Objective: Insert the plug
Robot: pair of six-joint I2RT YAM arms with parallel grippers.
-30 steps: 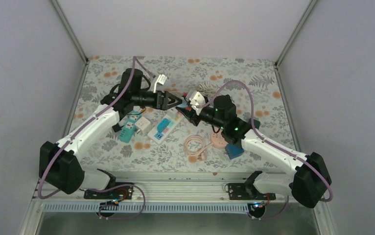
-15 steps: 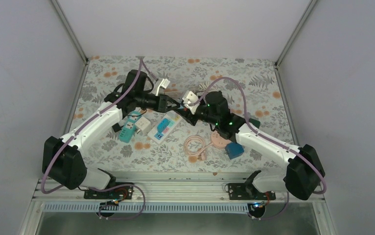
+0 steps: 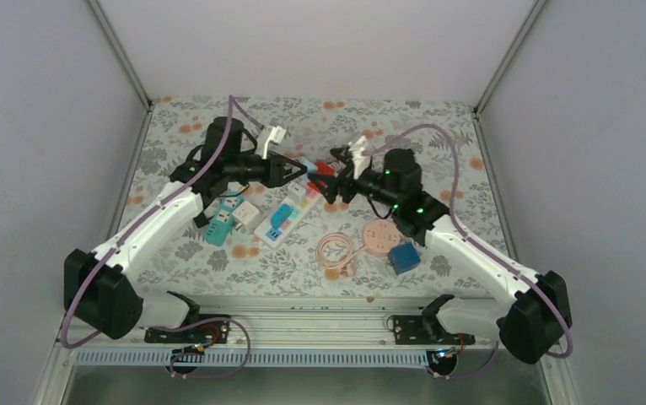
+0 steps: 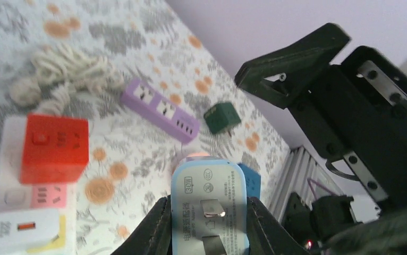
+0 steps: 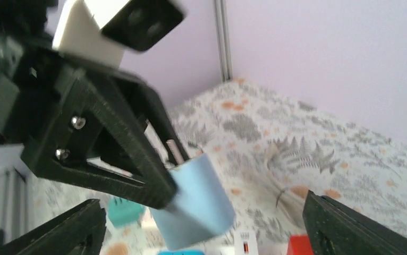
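Observation:
My right gripper should next grab the plug's sides from the end opposite its metal prongs, so the prongs stay free to insert.
The plug (image 4: 209, 204) is a light blue adapter with its metal prongs facing the left wrist camera. My left gripper (image 4: 209, 215) is shut on it, with one finger on each side, and holds it above the table. In the top view the left gripper (image 3: 301, 169) points right at mid-table. My right gripper (image 3: 337, 175) faces it a short way off and stands wide open. In the right wrist view the plug (image 5: 198, 204) hangs between the spread fingers (image 5: 63, 228), touching neither. The white power strip (image 3: 293, 207) lies below, with a red cube (image 4: 54, 147) at its far end.
A purple strip (image 4: 161, 109), a green adapter (image 4: 221, 117) and a rope bundle (image 4: 68, 74) lie beyond the plug. A teal strip (image 3: 218, 224), a white adapter (image 3: 245, 217), a pink cable coil (image 3: 336, 251), a pink round socket (image 3: 379, 236) and a blue cube (image 3: 403, 257) sit nearer the arms.
The right gripper opened, let go of the plug and drew back to the right. The left gripper closed on the plug and now holds it alone.

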